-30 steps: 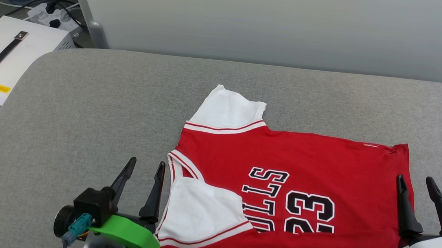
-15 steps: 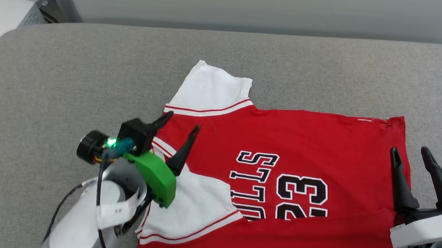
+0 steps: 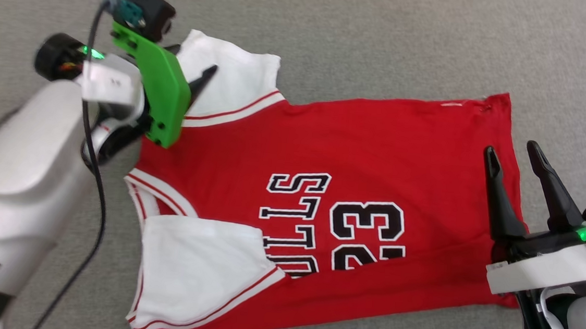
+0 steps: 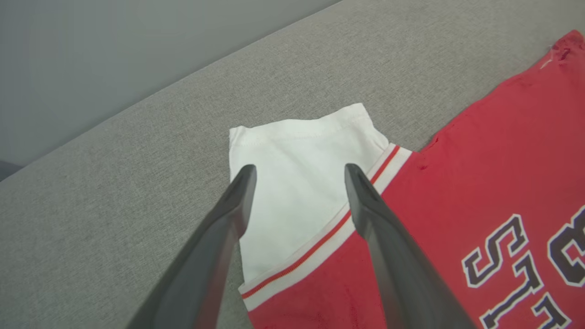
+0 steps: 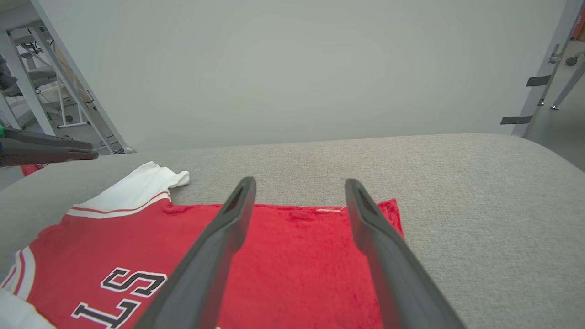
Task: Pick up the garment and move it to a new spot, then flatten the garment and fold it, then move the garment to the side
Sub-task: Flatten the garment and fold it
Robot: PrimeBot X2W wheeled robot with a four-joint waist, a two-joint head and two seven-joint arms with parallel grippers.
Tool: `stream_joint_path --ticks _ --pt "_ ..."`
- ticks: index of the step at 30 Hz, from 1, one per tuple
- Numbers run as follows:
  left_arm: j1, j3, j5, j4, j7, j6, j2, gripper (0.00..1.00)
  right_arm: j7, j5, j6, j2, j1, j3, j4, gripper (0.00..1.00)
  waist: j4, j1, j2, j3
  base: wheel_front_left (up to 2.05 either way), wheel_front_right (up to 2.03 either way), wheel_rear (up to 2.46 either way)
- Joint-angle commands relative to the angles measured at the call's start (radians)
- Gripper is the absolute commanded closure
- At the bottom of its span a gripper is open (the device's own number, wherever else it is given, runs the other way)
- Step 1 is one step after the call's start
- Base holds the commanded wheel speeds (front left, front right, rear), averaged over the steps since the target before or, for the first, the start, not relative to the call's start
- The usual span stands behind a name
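My left gripper should next grab the garment by its outspread white sleeve (image 3: 235,75). Then it can fold the flat sleeve in over the red chest (image 3: 235,160).
The garment (image 3: 377,155), red with "BULLS 23" on the chest, lies spread on the grey padded surface (image 3: 386,41). Its near white sleeve (image 3: 196,266) is folded in over the chest; the far white sleeve (image 3: 237,76) lies flat. My left gripper (image 3: 191,62) hovers open over that far sleeve, and in the left wrist view its fingers (image 4: 299,170) straddle the sleeve (image 4: 301,151) with nothing between them. At the garment's hem edge my right gripper (image 3: 511,149) stands open and empty. The right wrist view shows it (image 5: 299,183) above the red cloth (image 5: 297,256).
The padded surface (image 5: 480,192) extends beyond the garment on all sides and ends at a pale wall (image 5: 297,68). Metal frame legs stand off the surface at the left (image 5: 68,91) and right (image 5: 548,68). The left gripper's finger (image 5: 45,151) shows in the right wrist view.
The head camera has tilted down and shifted. My left gripper has travelled from beside the collar across to the far white sleeve. The right gripper stays by the hem; both remain open.
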Motion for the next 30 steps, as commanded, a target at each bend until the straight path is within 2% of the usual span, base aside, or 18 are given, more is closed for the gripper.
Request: stream_joint_path --ticks 1,7,17,21,22,24,30 --pt "-0.046 -0.017 -0.020 0.018 0.029 -0.003 0.025 0.00 -0.012 0.002 -0.001 0.003 -0.023 0.007 0.005 0.00 -0.088 -0.0001 0.0000 0.091 0.00 0.00 0.00" --pt "-0.175 -0.039 -0.063 0.151 0.120 -0.003 0.090 0.00 -0.040 0.015 -0.001 0.010 -0.054 0.034 0.022 0.00 -0.121 -0.0001 0.0000 0.147 0.00 0.00 0.00" --pt "-0.255 -0.105 -0.058 0.321 0.071 -0.003 0.118 0.00 -0.066 0.022 -0.001 0.020 -0.088 0.062 0.059 0.00 -0.149 -0.0001 0.0000 0.193 0.00 0.00 0.00" --pt "-0.247 -0.186 -0.042 0.348 0.096 -0.003 0.125 0.00 -0.071 0.025 -0.001 0.020 -0.091 0.064 0.070 0.00 -0.150 -0.0001 0.0000 0.191 0.00 0.00 0.00" --pt "-0.241 -0.199 -0.059 0.353 0.112 -0.003 0.124 0.07 -0.071 0.026 -0.001 0.019 -0.091 0.064 0.073 0.00 -0.148 -0.0001 0.0000 0.188 0.00 0.00 0.00" --pt "-0.237 -0.218 -0.080 0.350 0.114 -0.003 0.124 1.00 -0.072 0.026 -0.001 0.018 -0.090 0.062 0.079 0.00 -0.145 -0.0001 0.0000 0.180 0.00 0.00 0.00" --pt "-0.239 -0.228 -0.122 0.347 0.010 -0.003 0.114 1.00 -0.061 0.025 -0.001 0.011 -0.088 0.052 0.087 0.00 -0.126 -0.0001 0.0000 0.143 0.00 0.00 0.00"
